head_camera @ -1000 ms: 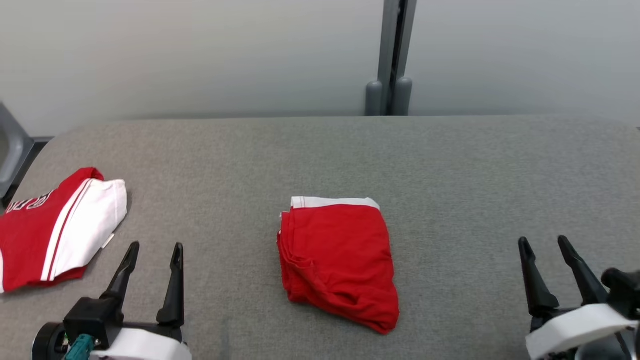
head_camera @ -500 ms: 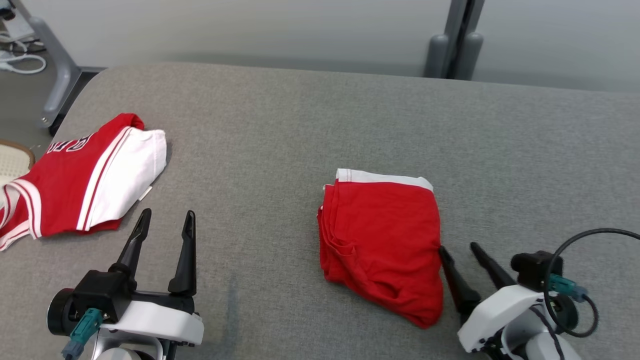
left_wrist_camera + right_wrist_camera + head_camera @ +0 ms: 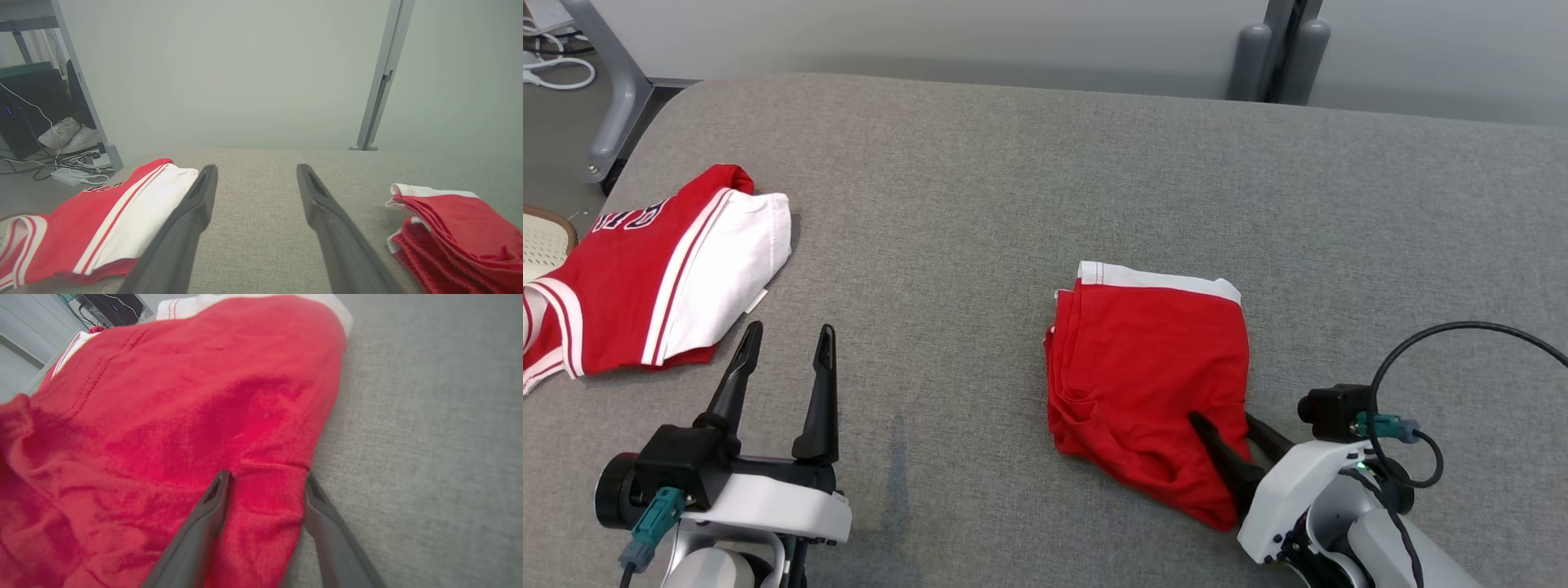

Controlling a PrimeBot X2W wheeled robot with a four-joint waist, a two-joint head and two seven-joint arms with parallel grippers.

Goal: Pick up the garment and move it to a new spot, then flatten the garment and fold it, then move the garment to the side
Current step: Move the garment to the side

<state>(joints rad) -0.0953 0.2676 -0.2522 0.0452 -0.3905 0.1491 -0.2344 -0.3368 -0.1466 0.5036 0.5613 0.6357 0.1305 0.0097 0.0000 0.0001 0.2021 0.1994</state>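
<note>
Next, my right gripper grips the garment by its folded side edge (image 3: 1230, 436) (image 3: 268, 495), where a fold of red fabric rises while the rest of the garment lies flat.
A folded red garment (image 3: 1152, 359) with a white band along its far edge lies on the grey padded table (image 3: 1013, 163), right of centre. My right gripper (image 3: 1221, 420) stands open astride the garment's near right edge. One finger lies on top of the cloth and the other at its side, with a ridge of red fabric (image 3: 184, 396) between them in the right wrist view (image 3: 267, 476). My left gripper (image 3: 791, 328) hovers open and empty at the lower left, apart from the garment (image 3: 457, 220), its fingers wide in the left wrist view (image 3: 256, 167).
A second red and white jersey (image 3: 645, 278) lies near the table's left edge, just left of my left gripper; it also shows in the left wrist view (image 3: 102, 220). A grey post (image 3: 1278, 49) stands behind the table. A metal frame leg (image 3: 605, 98) stands off the far left corner.
The head camera has turned and tipped down, shifting the whole picture. My right gripper has moved left onto the garment's near right edge and narrowed slightly. The left gripper holds its pose.
</note>
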